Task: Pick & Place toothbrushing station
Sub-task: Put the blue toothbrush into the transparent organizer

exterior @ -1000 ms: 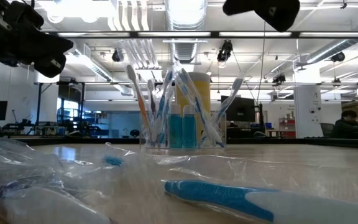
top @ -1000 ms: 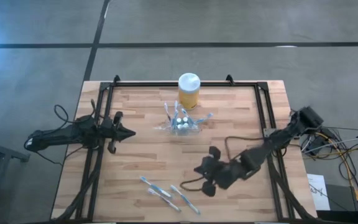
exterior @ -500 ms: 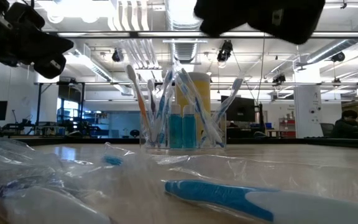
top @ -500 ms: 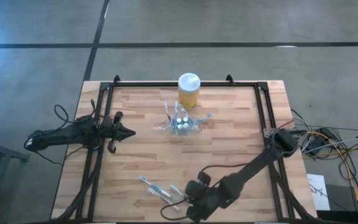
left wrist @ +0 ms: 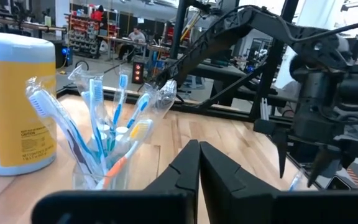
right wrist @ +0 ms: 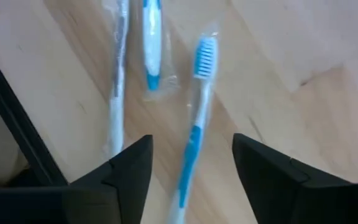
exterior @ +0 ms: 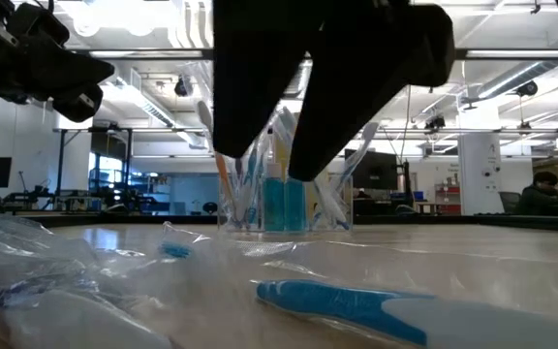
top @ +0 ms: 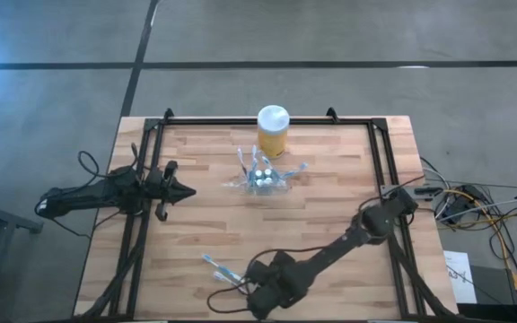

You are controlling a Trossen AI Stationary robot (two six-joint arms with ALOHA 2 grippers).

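Next, my right gripper picks up the wrapped toothbrush by its blue handle (right wrist: pixel 191 152) to place it in the toothbrushing station.
The toothbrushing station (top: pixel 260 177), a clear cup with toothbrushes and small white-capped tubes, stands at the table's far middle; the left wrist view shows the station (left wrist: pixel 104 155) too. Several wrapped blue-and-white toothbrushes (top: pixel 223 272) lie flat near the front edge. My right gripper (top: pixel 254 289) hangs open over them, pointing steeply down, with one toothbrush (right wrist: pixel 194 130) lying below the gap between its fingers. In the low view my right gripper (exterior: pixel 267 163) hangs above the table. My left gripper (top: pixel 185 191) waits shut at the left, pointing level.
A yellow jar with a white lid (top: pixel 273 132) stands just behind the station. A black frame (top: pixel 380 152) runs along the table's sides. Crumpled clear wrapping (exterior: pixel 27 262) lies close to the low camera. Bare wood lies between the station and the loose toothbrushes.
My right gripper has swung from the table's right middle toward the near edge and the left, sinking and tipping downward until it stands over the loose toothbrushes. Its fingers have come down into the low view. The toothbrushes and the station have not moved.
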